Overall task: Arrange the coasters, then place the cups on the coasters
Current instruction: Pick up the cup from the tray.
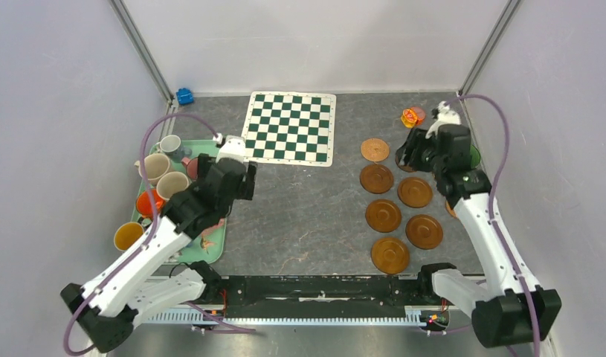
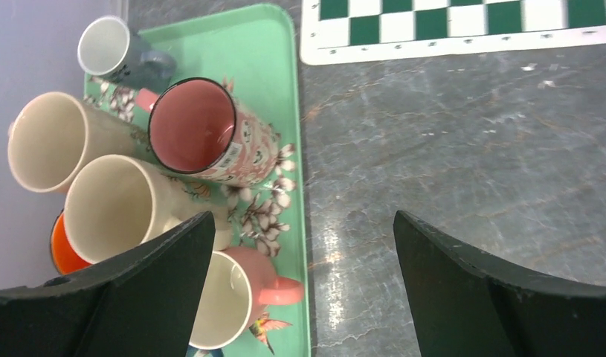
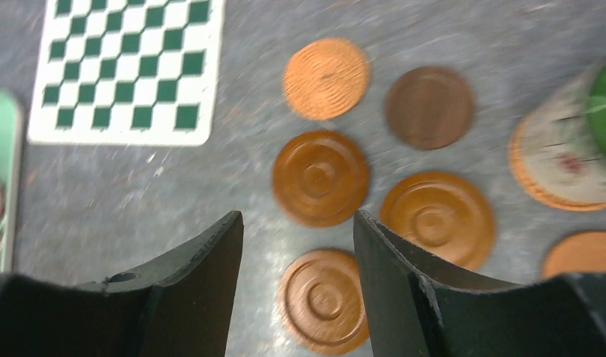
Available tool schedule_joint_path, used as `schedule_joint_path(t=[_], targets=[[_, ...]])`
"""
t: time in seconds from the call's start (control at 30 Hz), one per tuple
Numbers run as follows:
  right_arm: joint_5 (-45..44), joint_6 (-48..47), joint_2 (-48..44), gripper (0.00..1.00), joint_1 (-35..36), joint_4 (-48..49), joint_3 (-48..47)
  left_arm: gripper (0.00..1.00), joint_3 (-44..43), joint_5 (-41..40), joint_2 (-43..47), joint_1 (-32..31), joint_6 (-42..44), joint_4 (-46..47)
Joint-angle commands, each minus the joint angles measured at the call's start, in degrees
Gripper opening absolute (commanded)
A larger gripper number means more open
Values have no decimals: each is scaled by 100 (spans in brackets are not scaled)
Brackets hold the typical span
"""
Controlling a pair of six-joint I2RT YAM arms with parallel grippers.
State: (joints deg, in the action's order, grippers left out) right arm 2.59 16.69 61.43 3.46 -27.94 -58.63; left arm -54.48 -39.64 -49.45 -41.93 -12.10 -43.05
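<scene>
The base of the pink-lined patterned cup needs to stay free to stand on a coaster. My left gripper should grab the cup by its rim [image 2: 228, 150] opposite the handle next.
Several brown wooden coasters [image 1: 383, 216] lie in two rough columns on the right of the table, with a tan woven coaster [image 1: 375, 149] at the far end. My right gripper [image 3: 296, 219] hovers open above them, nothing between its fingers; a ringed coaster [image 3: 322, 301] shows below the gap. A green-lined cup [image 3: 575, 141] stands on a woven coaster at the right. Several cups crowd the mint tray [image 2: 277, 74]: cream [image 2: 47, 141], pink-lined patterned [image 2: 195, 126], small white [image 2: 106, 46], orange [image 2: 62, 256], pink [image 2: 233, 294]. My left gripper [image 2: 303, 223] is open over the tray's right edge.
A green-and-white chequered mat [image 1: 291, 126] lies at the back centre. A small orange-yellow toy [image 1: 413, 117] sits at the back right and a small blue object [image 1: 184, 96] in the back left corner. Grey walls close in both sides.
</scene>
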Motion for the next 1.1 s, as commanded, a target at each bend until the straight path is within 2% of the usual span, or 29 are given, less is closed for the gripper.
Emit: schedule_joint_path(t=[0.0, 0.13, 0.23, 0.33, 0.53, 0.63, 0.77, 1.07], targets=[[248, 197, -563, 58, 756, 640, 730, 94, -667, 598, -723, 845, -194, -203], [245, 330, -992, 58, 1426, 805, 1241, 89, -1073, 646, -1292, 1451, -21, -279], [238, 400, -1249, 58, 1711, 836, 1467, 83, -1094, 743, -1550, 1942, 283, 61], [331, 398, -1427, 58, 1821, 745, 1476, 82, -852, 1260, -1622, 2445, 660, 659], [347, 233, -1748, 58, 1831, 470, 1180, 81, -1091, 1539, -2320, 3155, 750, 552], [315, 181, -1830, 59, 1833, 422, 1109, 77, -1151, 1806, -2669, 3193, 833, 611], [327, 126, -1813, 59, 1839, 317, 941, 70, -1243, 1749, -3180, 3262, 751, 521], [257, 29, -1869, 60, 1833, 214, 899, 61, -1144, 2134, -3545, 3336, 932, 669]])
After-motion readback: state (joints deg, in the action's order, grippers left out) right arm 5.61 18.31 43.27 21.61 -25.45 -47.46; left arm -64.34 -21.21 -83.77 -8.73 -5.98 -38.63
